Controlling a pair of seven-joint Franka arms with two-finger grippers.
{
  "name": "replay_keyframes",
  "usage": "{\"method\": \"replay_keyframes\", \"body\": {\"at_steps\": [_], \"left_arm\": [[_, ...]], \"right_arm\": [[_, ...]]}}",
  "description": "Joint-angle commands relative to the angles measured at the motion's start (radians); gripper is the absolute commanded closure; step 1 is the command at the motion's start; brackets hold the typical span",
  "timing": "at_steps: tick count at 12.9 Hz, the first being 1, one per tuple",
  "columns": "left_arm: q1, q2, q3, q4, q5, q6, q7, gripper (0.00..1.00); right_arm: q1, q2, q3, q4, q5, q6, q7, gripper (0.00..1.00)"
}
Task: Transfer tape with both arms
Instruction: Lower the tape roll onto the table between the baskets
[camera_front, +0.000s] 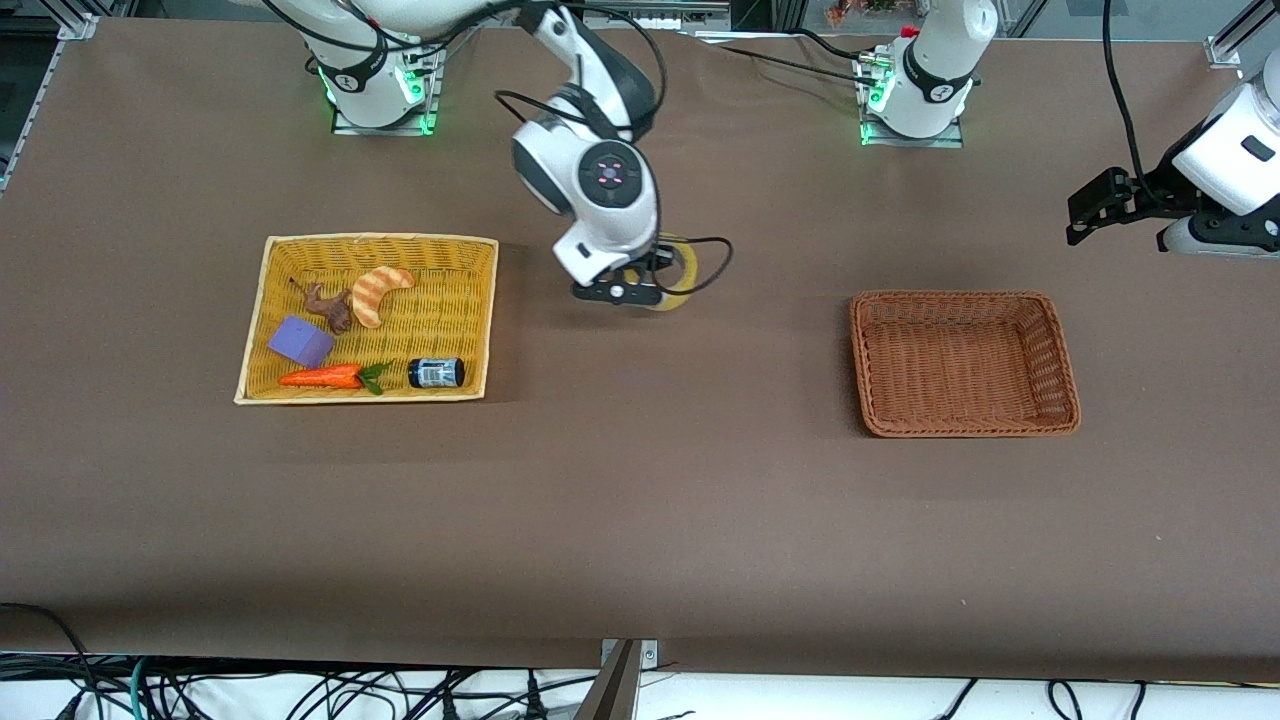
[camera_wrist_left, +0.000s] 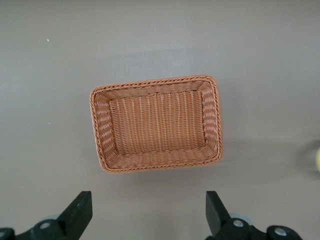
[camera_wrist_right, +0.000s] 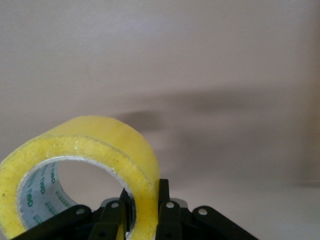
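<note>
The tape is still hanging above the table and above its own shadow in the right wrist view, so my right gripper needs to keep holding the tape and lower it about 6 cm first, before letting go.
The tape (camera_front: 682, 276) is a yellowish ring with a grey core. My right gripper (camera_front: 640, 290) is shut on its wall and holds it above the bare table between the two baskets. In the right wrist view the tape (camera_wrist_right: 95, 150) fills the lower part, with one finger inside the ring and one finger (camera_wrist_right: 164, 192) outside. My left gripper (camera_front: 1085, 215) is open and empty, up in the air past the brown basket (camera_front: 965, 362) at the left arm's end of the table. In the left wrist view its fingers (camera_wrist_left: 80, 210) stand wide apart above that brown basket (camera_wrist_left: 156, 122).
A yellow basket (camera_front: 270, 290) toward the right arm's end holds a striped croissant (camera_front: 380, 292), a brown toy (camera_front: 330, 306), a purple block (camera_front: 300, 342), a carrot (camera_front: 325, 377) and a dark jar (camera_front: 436, 373).
</note>
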Motion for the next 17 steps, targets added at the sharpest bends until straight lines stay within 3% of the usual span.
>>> {"method": "replay_keyframes", "body": {"at_steps": [1,5,8,9,10,12,14,17], "left_arm": [[0.011,0.012,-0.007,0.025,-0.012,-0.015,0.025,0.00],[0.011,0.014,-0.005,0.025,-0.012,-0.015,0.024,0.00],[0.011,0.016,-0.007,0.025,-0.012,-0.015,0.021,0.00],[0.011,0.016,-0.007,0.024,-0.012,-0.015,0.019,0.00],[0.011,0.016,-0.007,0.024,-0.012,-0.015,0.021,0.00],[0.011,0.016,-0.007,0.024,-0.014,-0.029,0.019,0.00],[0.006,0.025,-0.008,0.024,-0.031,-0.076,0.022,0.00],[-0.001,0.051,-0.011,0.008,-0.152,-0.182,0.013,0.00]], "right_arm": [[0.046,0.108,-0.012,0.099,-0.036,0.058,0.089,1.00],[0.060,0.151,-0.012,0.100,-0.056,0.110,0.123,1.00],[0.059,0.153,-0.012,0.100,-0.053,0.112,0.124,0.17],[0.054,0.147,-0.012,0.102,-0.049,0.110,0.121,0.06],[0.051,0.139,-0.013,0.103,-0.046,0.101,0.118,0.00],[0.019,0.061,-0.015,0.106,-0.037,0.022,0.106,0.00],[-0.083,-0.092,-0.012,0.087,-0.024,-0.138,0.051,0.00],[-0.292,-0.385,-0.010,-0.073,-0.012,-0.360,-0.342,0.00]]}}
